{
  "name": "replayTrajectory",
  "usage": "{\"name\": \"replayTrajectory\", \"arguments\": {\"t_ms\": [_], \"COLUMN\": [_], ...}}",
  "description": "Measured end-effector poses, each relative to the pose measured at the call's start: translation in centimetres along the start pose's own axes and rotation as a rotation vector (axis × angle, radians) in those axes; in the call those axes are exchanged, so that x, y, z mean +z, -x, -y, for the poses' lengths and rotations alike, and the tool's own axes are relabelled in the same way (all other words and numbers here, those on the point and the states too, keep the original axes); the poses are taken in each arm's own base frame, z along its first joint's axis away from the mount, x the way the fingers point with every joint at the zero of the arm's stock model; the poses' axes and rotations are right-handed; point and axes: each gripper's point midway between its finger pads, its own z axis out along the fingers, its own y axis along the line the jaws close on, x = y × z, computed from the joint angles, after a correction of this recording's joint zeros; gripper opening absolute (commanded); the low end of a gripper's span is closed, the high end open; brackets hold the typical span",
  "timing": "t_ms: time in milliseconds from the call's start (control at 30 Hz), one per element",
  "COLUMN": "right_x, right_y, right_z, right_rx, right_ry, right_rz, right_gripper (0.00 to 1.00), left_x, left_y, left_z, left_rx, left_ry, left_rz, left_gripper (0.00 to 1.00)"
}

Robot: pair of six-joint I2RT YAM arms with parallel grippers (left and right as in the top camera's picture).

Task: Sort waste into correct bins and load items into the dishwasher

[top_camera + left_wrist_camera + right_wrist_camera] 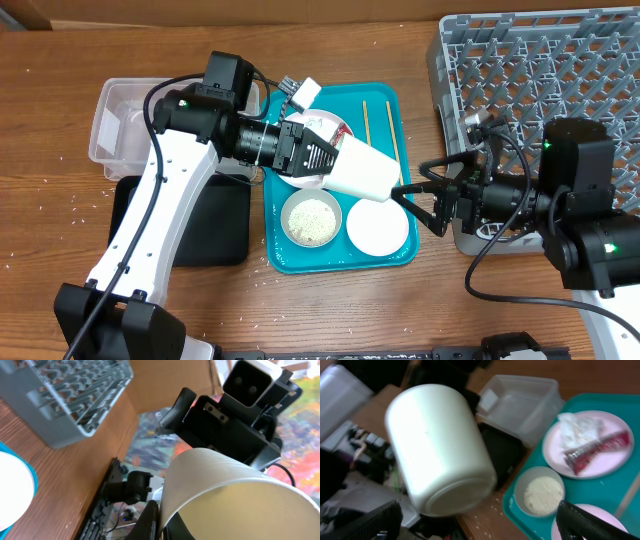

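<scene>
The robot's right hand has to take the small white cup by its base end (386,178) (454,489) next, across from the cup's held rim, so that the cup can go into the dishwasher rim first.
My left gripper (318,158) is shut on the rim of a small white cup (362,172) and holds it tipped on its side above the teal tray (340,262). The cup's wall fills the left wrist view (225,490) beside my finger (160,520). My right gripper (412,200) is open, just right of the cup's base. In the right wrist view the cup (437,445) hangs base-on between the spread fingers (477,517), apart from them. A pink plate (555,455) holds the napkin (577,427) and red wrapper (597,447). A grey bowl of rice (312,220) stands on the tray.
A pale pink dish (378,227) and two chopsticks (392,130) lie on the tray. The clear tub (120,125) and black tray (215,225) stand left of it. The grey rack (540,70) is at the right. Loose rice grains dot the table.
</scene>
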Motion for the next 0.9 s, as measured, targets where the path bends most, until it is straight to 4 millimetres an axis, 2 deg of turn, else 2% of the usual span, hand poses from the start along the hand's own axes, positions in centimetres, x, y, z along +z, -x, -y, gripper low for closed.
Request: {"name": "replayTrajectory", "arguments": {"t_ms": [133,267,367,467,600,633,700,733,767,800,900], "right_x": [0.4,1.2,2.3,3.2,3.3,3.3,3.3,3.2,3.1,2.9,1.4], "right_y": [0.5,0.7,0.4,0.3,0.4,0.4,0.4,0.4,0.4,0.5,0.4], "right_z": [-2.4,-3.9,-3.7,-3.3,-3.3,-3.3,-3.1,-2.8,-2.3,-1.9,-0.2], "right_rx": [-0.086,-0.127,-0.104,-0.078,-0.080,-0.080,-0.071,-0.064,-0.054,-0.042,0.020], "right_ry": [0.116,0.178,0.186,0.186,0.195,0.193,0.183,0.167,0.145,0.122,0.041], "right_rz": [0.008,0.000,-0.031,-0.054,-0.052,-0.050,-0.051,-0.049,-0.046,-0.041,-0.020], "right_gripper": [1.00,0.94,0.83,0.66,0.59,0.59,0.56,0.57,0.57,0.56,0.57], "left_x": [0.1,0.3,0.7,0.7,0.7,0.7,0.7,0.7,0.7,0.7,0.7], "left_y": [-0.1,-0.2,-0.3,-0.3,-0.3,-0.3,-0.3,-0.3,-0.3,-0.4,-0.7], "left_z": [0.5,1.1,1.5,1.6,1.6,1.6,1.6,1.5,1.5,1.3,-0.1], "left_rx": [0.011,0.022,0.027,0.027,0.031,0.032,0.033,0.032,0.030,0.024,0.001], "left_ry": [-0.030,-0.060,-0.080,-0.085,-0.089,-0.090,-0.089,-0.086,-0.081,-0.070,0.010], "left_rz": [-0.003,-0.009,-0.019,-0.019,-0.018,-0.018,-0.018,-0.019,-0.019,-0.020,-0.028], "left_gripper": [0.04,0.04,0.04,0.04,0.06,0.10,0.39,0.49,0.54,0.77,0.86]}}
